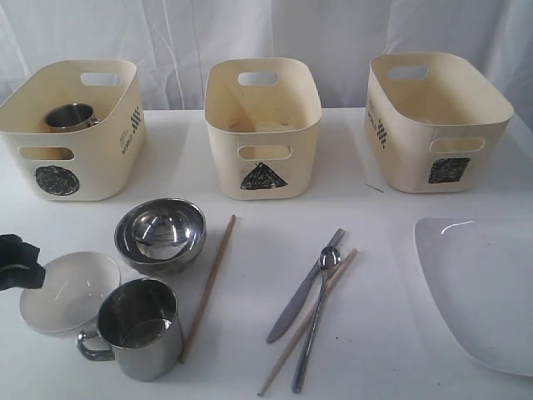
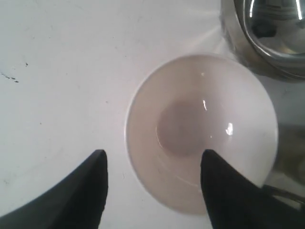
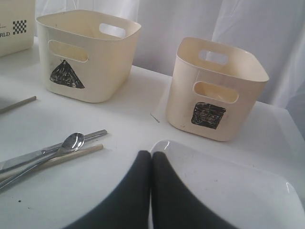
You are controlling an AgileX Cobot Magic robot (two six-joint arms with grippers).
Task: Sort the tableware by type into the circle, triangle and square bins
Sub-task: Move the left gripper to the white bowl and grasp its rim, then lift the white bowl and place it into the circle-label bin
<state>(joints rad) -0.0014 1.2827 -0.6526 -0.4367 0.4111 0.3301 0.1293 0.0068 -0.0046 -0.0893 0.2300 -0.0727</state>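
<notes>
I will grab the white bowl by its rim with my left gripper next. Then the bowl can be sorted into the circle bin.
My left gripper hangs open over the near rim of the white bowl, one finger outside it and one over its inside. The nested steel bowls sit just behind it, and a steel mug stands beside it. Another steel mug is inside the circle bin. One chopstick lies right of the bowls; the knife, spoon and second chopstick lie together at centre. My right gripper is shut and empty, in front of the large white plate, outside the exterior view.
The triangle bin stands at back centre and the square bin at back right. A white curtain hangs behind the table. The plate reaches past the right edge of the exterior view.
</notes>
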